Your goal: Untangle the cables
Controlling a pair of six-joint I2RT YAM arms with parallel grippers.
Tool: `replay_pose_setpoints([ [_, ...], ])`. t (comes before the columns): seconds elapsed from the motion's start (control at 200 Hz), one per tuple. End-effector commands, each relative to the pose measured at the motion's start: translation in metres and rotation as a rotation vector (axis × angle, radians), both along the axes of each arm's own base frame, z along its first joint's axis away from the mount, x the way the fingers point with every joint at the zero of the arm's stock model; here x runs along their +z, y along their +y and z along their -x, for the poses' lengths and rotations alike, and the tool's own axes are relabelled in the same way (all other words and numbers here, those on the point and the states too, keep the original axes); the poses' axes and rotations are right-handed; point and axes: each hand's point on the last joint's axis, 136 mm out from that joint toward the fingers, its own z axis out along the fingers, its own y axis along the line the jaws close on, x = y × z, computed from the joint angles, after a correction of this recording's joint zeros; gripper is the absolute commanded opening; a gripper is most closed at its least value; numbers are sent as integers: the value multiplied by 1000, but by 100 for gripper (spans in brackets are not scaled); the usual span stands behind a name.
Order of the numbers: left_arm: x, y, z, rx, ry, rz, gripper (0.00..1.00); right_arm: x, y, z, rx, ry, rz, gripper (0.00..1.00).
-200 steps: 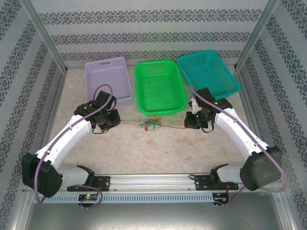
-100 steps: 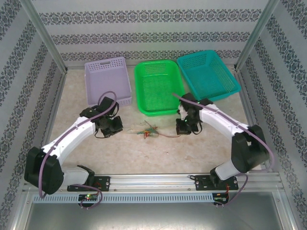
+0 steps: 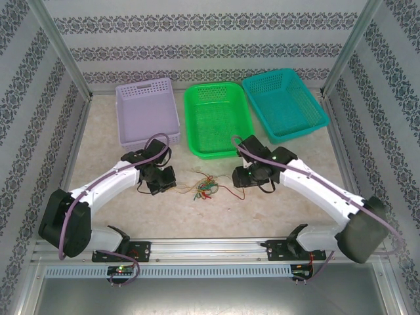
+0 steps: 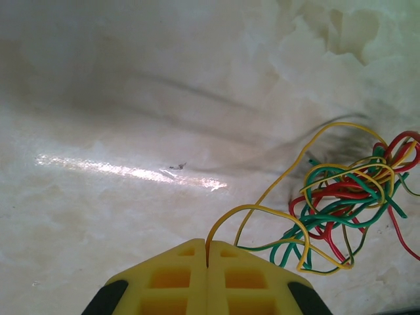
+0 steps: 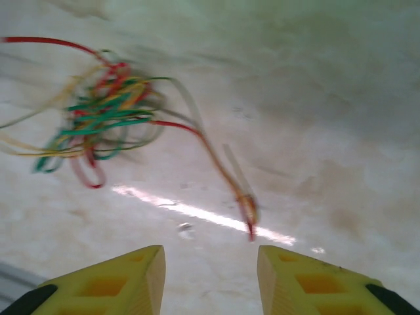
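The thin green cable loops from the right gripper side of the tangle, and the robot's right gripper needs to grab it so that the left gripper can pull the yellow cable free.
The cables (image 3: 203, 186) lie as a loose tangle of yellow, green and red wires on the table between my two grippers. In the left wrist view the tangle (image 4: 341, 197) is at the right, and a yellow cable (image 4: 262, 213) loops out of it into my left gripper (image 4: 208, 246), which is shut on that strand. My left gripper (image 3: 172, 185) sits just left of the tangle. My right gripper (image 3: 239, 178) is just right of it and stands open (image 5: 210, 252) with nothing between its fingers. A red cable end (image 5: 248, 220) lies loose on the table ahead of it, trailing from the tangle (image 5: 105, 118).
Three baskets stand in a row at the back: purple (image 3: 157, 138), green (image 3: 216, 86) and teal (image 3: 320, 119). The green one's near rim is close behind the cables. A metal rail (image 3: 210, 246) with the arm bases runs along the near edge. Patterned walls enclose the table.
Both grippers have moved inward toward the middle. The right gripper has opened and let go of the red cable end, and the stretched cables have slackened into a looser heap.
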Motion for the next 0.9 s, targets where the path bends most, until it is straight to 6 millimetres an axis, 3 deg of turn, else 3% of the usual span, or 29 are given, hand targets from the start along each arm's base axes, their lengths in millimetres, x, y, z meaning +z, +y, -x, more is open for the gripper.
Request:
replay_pose_setpoints([
  [0.0, 7, -9, -2, -2, -25, 35, 0, -7, 31, 9, -123, 116, -123, 42],
  [0.095, 9, -12, -3, -3, -34, 45, 0, -20, 65, 12, -211, 247, -272, 42],
  [0.26, 8, -14, 0, -13, -29, 48, 0, -40, 109, -14, -371, 303, -446, 46],
  [0.395, 7, -15, 3, -30, -24, 47, 0, -57, 126, -26, -482, 349, -461, 44],
  [0.62, 11, -17, 4, -51, -36, 55, 0, -100, 110, -24, -628, 389, -358, 40],
  [0.769, 20, -13, 4, -61, -63, 41, 0, -112, 91, -35, -671, 343, -303, 22],
  [0.894, 48, 6, 1, -55, -170, -34, 0, -112, 57, -39, -706, 299, -253, 6],
])
